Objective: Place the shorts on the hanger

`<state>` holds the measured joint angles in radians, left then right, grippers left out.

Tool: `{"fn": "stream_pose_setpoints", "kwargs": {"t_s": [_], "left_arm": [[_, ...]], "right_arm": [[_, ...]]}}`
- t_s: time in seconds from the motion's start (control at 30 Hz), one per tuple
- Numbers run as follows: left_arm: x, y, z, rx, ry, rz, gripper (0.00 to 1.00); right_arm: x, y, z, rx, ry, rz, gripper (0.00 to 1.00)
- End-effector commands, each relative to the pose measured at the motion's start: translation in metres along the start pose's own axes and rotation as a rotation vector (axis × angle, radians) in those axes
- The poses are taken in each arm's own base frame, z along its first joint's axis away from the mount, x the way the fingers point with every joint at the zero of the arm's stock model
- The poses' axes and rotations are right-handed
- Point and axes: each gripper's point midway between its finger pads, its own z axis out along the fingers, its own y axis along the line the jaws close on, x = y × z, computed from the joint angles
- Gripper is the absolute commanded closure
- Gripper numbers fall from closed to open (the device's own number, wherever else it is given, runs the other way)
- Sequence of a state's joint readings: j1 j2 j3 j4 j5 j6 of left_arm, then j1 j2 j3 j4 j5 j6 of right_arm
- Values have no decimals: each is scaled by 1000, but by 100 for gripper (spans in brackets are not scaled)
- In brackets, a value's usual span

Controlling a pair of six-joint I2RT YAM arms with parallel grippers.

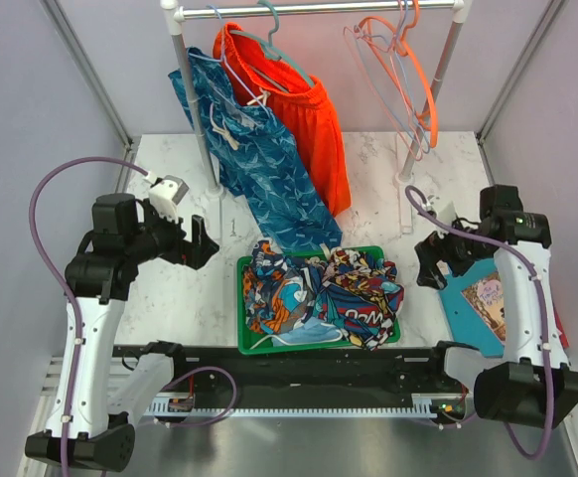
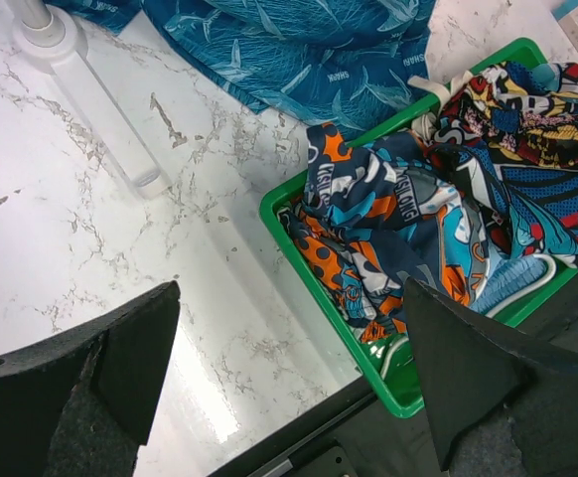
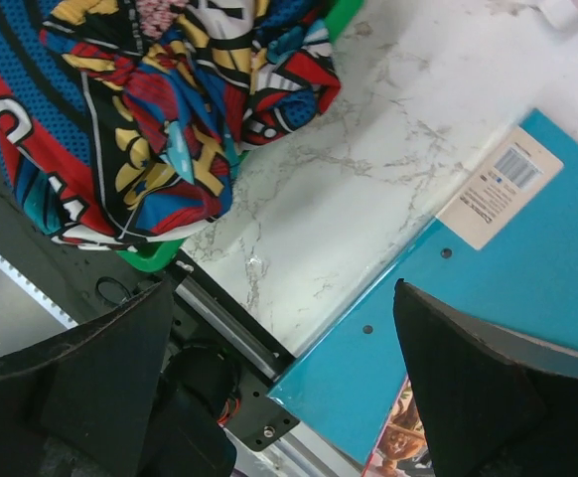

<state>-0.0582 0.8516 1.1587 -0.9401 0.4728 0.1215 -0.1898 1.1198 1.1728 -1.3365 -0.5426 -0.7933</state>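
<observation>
My right gripper picks up the comic-print shorts by the gathered waistband edge [image 1: 383,272] [image 3: 287,97] next and leaves the rest for my left gripper, to allow hanging.
The comic-print shorts [image 1: 361,290] lie crumpled in the right half of a green basket [image 1: 314,347]. They also show in the left wrist view [image 2: 542,109] and in the right wrist view [image 3: 140,109], where they spill over the basket's rim. The pale pink hanger [image 1: 361,45] hangs on the rail at the back right among orange hangers [image 1: 420,79]. My left gripper [image 1: 206,243] is open and empty, left of the basket above the marble [image 2: 289,368]. My right gripper [image 1: 426,263] is open and empty, right of the basket [image 3: 284,368].
Other patterned shorts [image 1: 274,288] fill the basket's left half. Blue patterned shorts [image 1: 259,164] [image 1: 314,109] hang from the rail on a pale blue hanger and orange shorts on a teal hanger [image 1: 274,40]. Rack posts [image 1: 202,119] stand on the table. A teal folder [image 1: 483,303] lies under the right arm.
</observation>
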Motion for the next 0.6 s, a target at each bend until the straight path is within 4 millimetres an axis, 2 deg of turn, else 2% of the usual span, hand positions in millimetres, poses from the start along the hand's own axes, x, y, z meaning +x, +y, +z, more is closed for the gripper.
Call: {"fn": "stream_pose_setpoints", "kwargs": {"t_s": [0.0,0.1,0.27,0.57], "left_arm": [[-7,-2,-2,13,-32,42,0],[-7,-1,-2,10,-32,50,1],[-4,-6,-5,31,-38,62,1],[2,-13,-12,55,-35,110,0]], "right_arm": [[1,20,3,-39,43,-72,2],[-7,36,13,-72,81,-154,2],[-17,50,26,-80,130,-253,2],[-5,81,55,-122,250,-419,2]]}}
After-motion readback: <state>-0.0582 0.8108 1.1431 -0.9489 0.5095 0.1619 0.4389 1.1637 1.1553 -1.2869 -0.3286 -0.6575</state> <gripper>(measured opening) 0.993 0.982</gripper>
